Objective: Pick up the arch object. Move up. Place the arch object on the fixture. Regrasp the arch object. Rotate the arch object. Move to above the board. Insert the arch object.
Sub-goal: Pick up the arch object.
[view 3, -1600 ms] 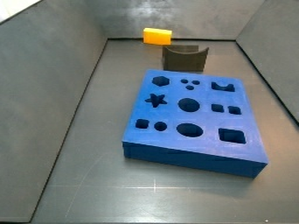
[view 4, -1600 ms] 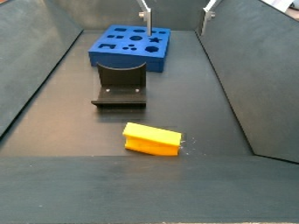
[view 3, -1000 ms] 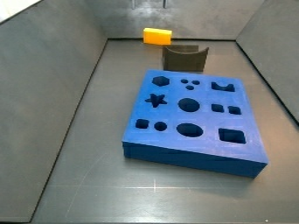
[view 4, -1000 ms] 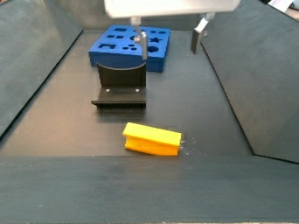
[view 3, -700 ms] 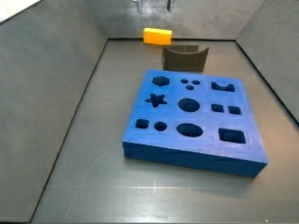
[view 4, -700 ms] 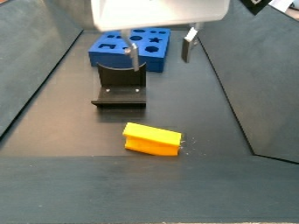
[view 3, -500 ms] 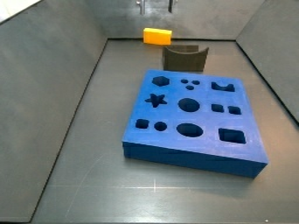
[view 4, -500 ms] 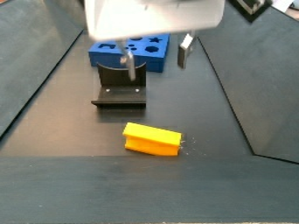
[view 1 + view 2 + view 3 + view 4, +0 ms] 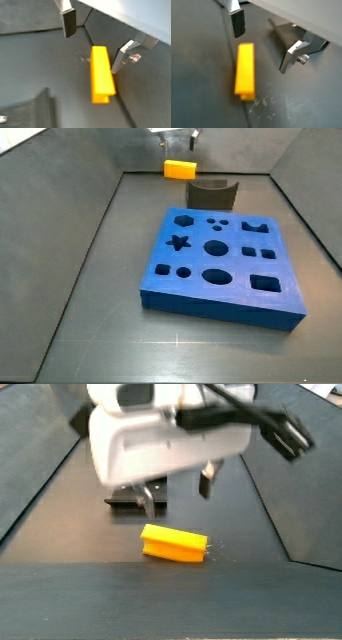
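My gripper grabs the arch object by its long sides next, to set it on the dark fixture (image 9: 211, 194) (image 9: 32, 113) for a regrasp.
The arch object (image 9: 179, 168) is a small yellow-orange slab lying on the dark floor by the far wall in a side view; its point in another side view is (image 9: 175, 543). Both wrist views show it below the fingers, the arch object (image 9: 101, 75) (image 9: 245, 70) lying lengthwise. My gripper (image 9: 178, 492) (image 9: 178, 140) hangs above it, open, nothing between the fingers (image 9: 69, 22) (image 9: 291, 57). The dark fixture (image 9: 211, 194) stands just beside the arch object. The blue board (image 9: 221, 258) with shaped holes lies beyond the fixture.
Grey walls (image 9: 60, 188) enclose the dark floor on all sides. The arch object lies close to one wall. In a side view the gripper's white body (image 9: 160, 439) hides the board and most of the fixture (image 9: 128, 500).
The gripper has come down from high above and moved over the arch object, its fingers still open. The arch object, fixture and board have not moved.
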